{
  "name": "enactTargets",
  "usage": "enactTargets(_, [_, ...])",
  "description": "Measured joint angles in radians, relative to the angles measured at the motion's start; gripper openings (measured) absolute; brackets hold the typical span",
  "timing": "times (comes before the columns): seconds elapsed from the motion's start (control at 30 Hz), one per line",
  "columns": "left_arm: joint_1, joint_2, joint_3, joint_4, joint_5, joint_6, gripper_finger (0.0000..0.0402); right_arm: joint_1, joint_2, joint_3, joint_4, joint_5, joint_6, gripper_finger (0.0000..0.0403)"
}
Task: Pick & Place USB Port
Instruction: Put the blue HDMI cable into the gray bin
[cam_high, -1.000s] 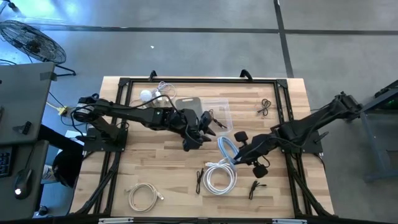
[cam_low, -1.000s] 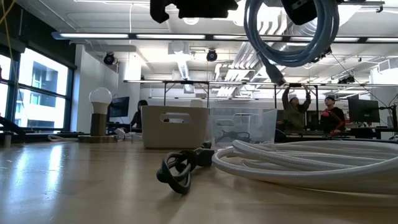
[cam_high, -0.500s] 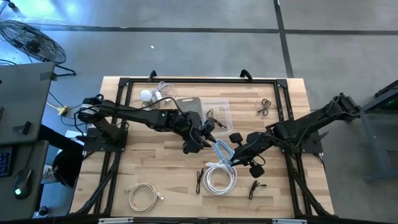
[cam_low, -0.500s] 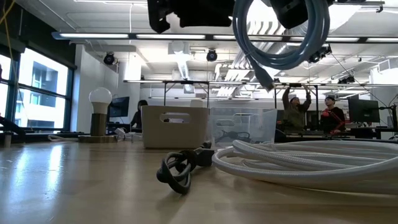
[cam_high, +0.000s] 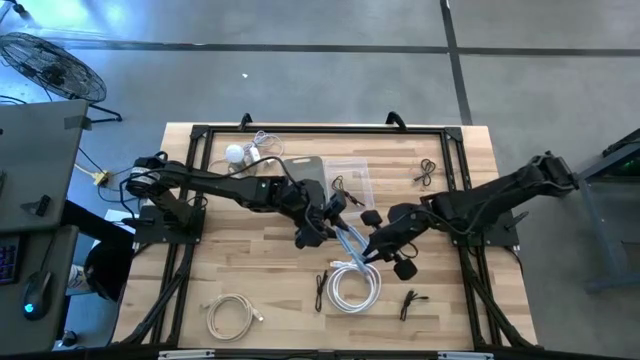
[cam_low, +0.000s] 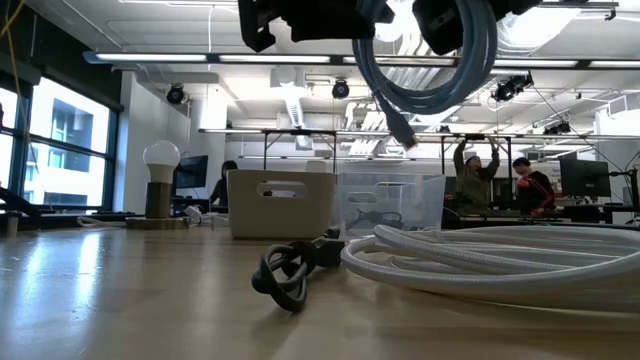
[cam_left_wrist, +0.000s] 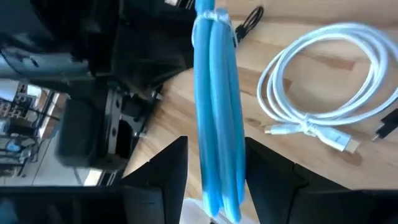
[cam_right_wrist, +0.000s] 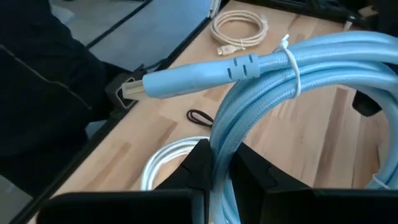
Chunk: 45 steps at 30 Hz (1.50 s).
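Note:
My left gripper grabs the light-blue USB cable (cam_high: 347, 240) by its bundled parts next, to place it in the grey bin (cam_high: 308, 172).
A light-blue USB cable (cam_high: 347, 240), tied into a coil, hangs in the air over the table's middle, high in the low view (cam_low: 430, 70). My right gripper (cam_high: 372, 245) is shut on it (cam_right_wrist: 224, 165). My left gripper (cam_high: 325, 228) is open right beside it. In the left wrist view its two fingers (cam_left_wrist: 165, 180) stand on either side of the coil (cam_left_wrist: 217, 93), which shows edge-on. A white coiled cable (cam_high: 352, 285) lies flat on the table just nearer. My right gripper pinches several strands of the blue coil (cam_right_wrist: 227, 140) between its two fingers, coming from the table's right. The coil is lifted clear of the table, and its plug end (cam_right_wrist: 186, 78) sticks out past the fingers. My left gripper: whether its fingers touch the coil, I cannot tell.
A clear bin (cam_high: 350, 178) and a grey bin (cam_high: 305, 168) stand behind the grippers. A beige cable coil (cam_high: 232, 315) lies near the front left. Small black cables lie at the front (cam_high: 321, 290), (cam_high: 410, 302) and far right (cam_high: 428, 170). A lamp bulb (cam_high: 234, 153) sits far left.
My right gripper has carried the blue coil toward the table's left, up to my left gripper, so the coil now stands between the left fingers. In the low view the coil and its hanging plug have shifted left. My left arm has barely moved.

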Motion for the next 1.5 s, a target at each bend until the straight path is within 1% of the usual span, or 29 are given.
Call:
enactTargets(0.13, [0.0,0.01,-0.001,0.018,-0.007,0.001,0.0147,-0.011,0.015,0.0,0.01,-0.004,-0.016,0.0031])
enactTargets(0.2, [-0.001,0.01,-0.002,0.026,-0.044,0.0,0.0139,-0.013,0.017,0.0,0.015,-0.003,-0.022,0.0031])
enactTargets(0.27, [-0.001,0.016,-0.002,0.038,-0.09,0.0,0.0109,-0.015,0.017,0.0,0.016,0.001,-0.022,0.0031])
enactTargets(0.33, [-0.001,0.02,-0.002,0.033,-0.107,-0.001,0.0054,-0.015,0.017,0.0,0.013,0.007,-0.023,0.0031])
enactTargets(0.37, [-0.001,0.02,-0.002,0.033,-0.108,-0.001,0.0036,-0.015,0.018,0.0,0.015,0.013,-0.024,0.0031])
enactTargets(0.5, [-0.002,0.019,-0.002,0.035,-0.143,-0.009,0.0036,-0.014,0.018,0.0,0.014,0.037,-0.029,0.0031])
enactTargets(0.63, [-0.001,0.019,-0.002,0.032,-0.175,-0.031,0.0036,-0.012,0.014,0.0,0.009,0.119,-0.03,0.0032])
enactTargets(0.7, [-0.002,0.018,-0.002,0.033,-0.221,-0.043,0.0036,-0.012,0.013,0.0,0.011,0.146,-0.031,0.0052])
enactTargets(0.8, [0.0,0.018,-0.002,0.033,-0.257,-0.06,0.0035,-0.012,0.007,0.0,0.031,0.202,-0.01,0.0107])
enactTargets(0.93, [0.0,0.019,-0.002,0.032,-0.309,-0.084,0.0035,0.005,0.001,0.002,0.02,0.324,0.024,0.0177])
enactTargets(1.07, [-0.001,0.013,-0.002,0.026,-0.36,-0.125,0.0035,0.022,-0.019,0.002,-0.012,0.405,0.027,0.0226])
enactTargets(1.2, [0.0,-0.007,-0.001,0.0,-0.404,-0.147,0.0035,0.046,-0.057,0.002,-0.058,0.484,0.037,0.0247])
enactTargets(1.37, [0.0,-0.043,0.0,-0.038,-0.449,-0.192,0.0035,0.082,-0.115,0.002,-0.128,0.607,0.052,0.0251])
enactTargets(1.5, [-0.001,-0.094,0.0,-0.093,-0.532,-0.276,0.0035,0.11,-0.157,0.002,-0.203,0.723,0.084,0.0252])
